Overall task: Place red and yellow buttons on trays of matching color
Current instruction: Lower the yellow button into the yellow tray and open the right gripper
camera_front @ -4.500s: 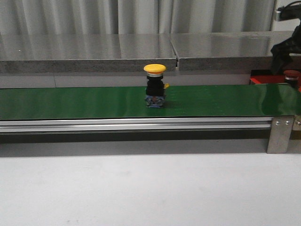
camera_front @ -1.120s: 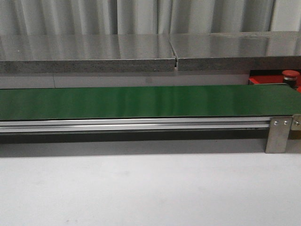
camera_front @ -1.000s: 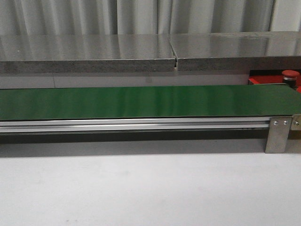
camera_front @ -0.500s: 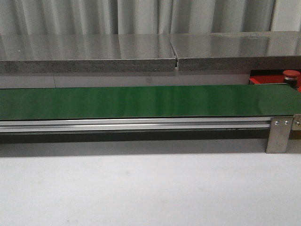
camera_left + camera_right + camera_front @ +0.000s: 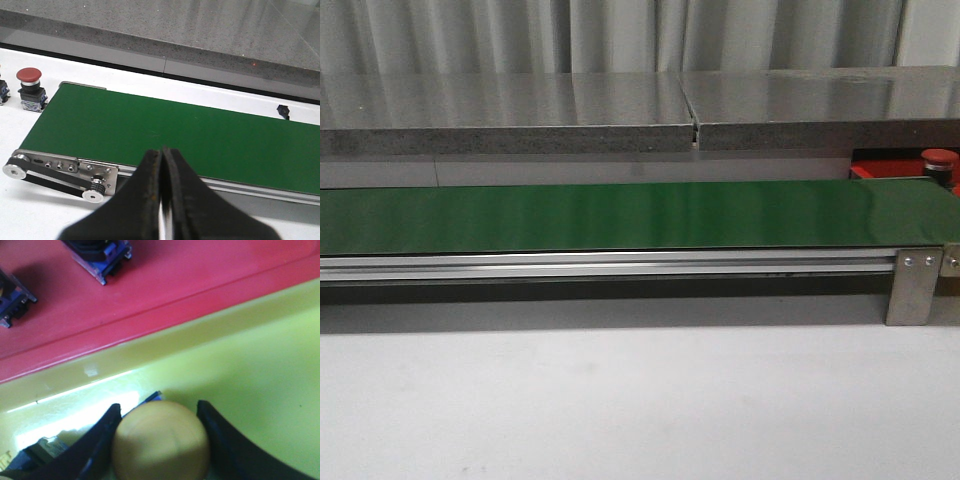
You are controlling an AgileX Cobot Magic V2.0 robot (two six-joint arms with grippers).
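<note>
The blue button base's edge (image 5: 154, 397) is at the yellow tray's bottom, so the yellow button (image 5: 160, 442) would stand, and the right gripper will open.
In the right wrist view, a yellow button (image 5: 160, 442) sits between the fingers of my right gripper (image 5: 159, 440), which is shut on its domed cap just above the floor of the yellow tray (image 5: 260, 365). The red tray (image 5: 200, 275) lies alongside, with two button bases (image 5: 97, 252) standing on it. From the front, the red tray (image 5: 880, 170) peeks out at the far right with a red button (image 5: 938, 157) on it. My left gripper (image 5: 162, 152) is shut and empty, above the near edge of the green belt (image 5: 175, 135). Another red button (image 5: 28, 75) stands off the belt's end.
The long green belt (image 5: 620, 215) crosses the table on an aluminium frame with a bracket (image 5: 915, 285) at its right end. A grey stone ledge (image 5: 520, 115) runs behind it. A belt pulley (image 5: 95, 192) and a small black piece (image 5: 283, 111) show near the belt.
The yellow button that stood mid-belt 4.5 s ago is gone from it, and the dark arm at the right has left the front view. Nothing has moved there over the last second.
</note>
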